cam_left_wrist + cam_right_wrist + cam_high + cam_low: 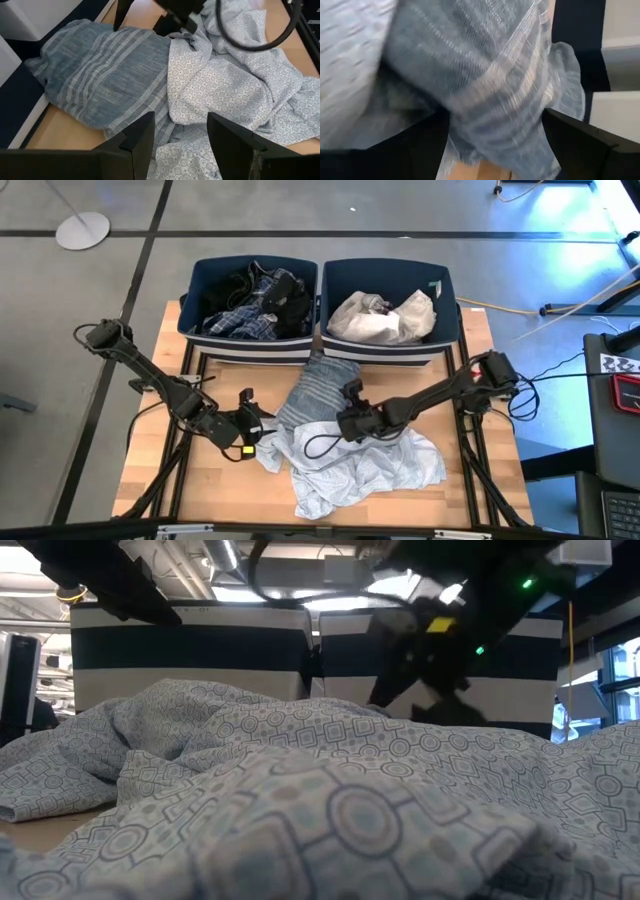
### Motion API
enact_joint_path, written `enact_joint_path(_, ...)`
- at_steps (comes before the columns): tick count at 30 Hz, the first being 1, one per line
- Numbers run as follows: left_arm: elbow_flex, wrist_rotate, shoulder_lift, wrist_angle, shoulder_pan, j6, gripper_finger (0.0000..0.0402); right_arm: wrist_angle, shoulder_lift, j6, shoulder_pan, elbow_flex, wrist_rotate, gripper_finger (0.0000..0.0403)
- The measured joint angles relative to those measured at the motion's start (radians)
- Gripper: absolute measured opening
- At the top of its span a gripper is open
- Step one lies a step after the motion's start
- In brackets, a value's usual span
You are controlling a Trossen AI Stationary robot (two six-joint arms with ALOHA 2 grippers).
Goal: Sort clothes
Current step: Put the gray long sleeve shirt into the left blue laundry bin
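I will next use my right gripper to grab the grey-striped garment by its raised fold (328, 388), so that I can sort it into the bin of dark and plaid clothes (255, 302).
A grey-striped garment (318, 385) lies bunched on the table in front of the two bins, with its near part under a pale blue patterned shirt (370, 465) that is spread over the table's middle. My right gripper (352, 402) is open and low over the striped garment (485, 75), a finger on either side of a raised fold. My left gripper (252, 420) is open and empty at the left edge of both garments (100, 65). The pale blue shirt fills the lower half of the low view (300, 790). My right gripper comes from above, slanting from the table's right side. Its open fingers (580, 140) stand on either side of a bulging fold of the striped garment (520, 100), near where the pale blue shirt covers it. The cloth lies against both fingers and rests slack on the table.
Two navy bins stand at the table's far edge. The left bin (200, 280) holds dark and plaid clothes, and the right bin (445, 290) holds white clothes. Bare wood (170, 470) shows at the near left. Cables and equipment (620, 380) lie off the table's right side.
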Motion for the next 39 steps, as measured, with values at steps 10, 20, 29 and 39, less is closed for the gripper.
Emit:
enact_joint_path(10, 0.0, -0.004, 0.0, 0.0, 0.0, 0.0, 0.017, 0.251, 0.076, -0.137, -0.05, 0.0, -0.043, 0.032)
enact_joint_path(20, 0.0, -0.004, 0.0, -0.002, 0.0, 0.0, 0.017, 0.278, 0.077, -0.075, -0.075, 0.004, -0.026, 0.0161)
enact_joint_path(29, 0.0, -0.004, 0.0, -0.007, 0.0, -0.004, 0.017, 0.177, 0.07, -0.054, -0.074, 0.103, 0.062, 0.0027)
enact_joint_path(39, -0.034, -0.005, 0.053, 0.047, -0.008, -0.063, 0.017, 0.024, 0.069, -0.077, -0.035, 0.25, 0.174, 0.0045)
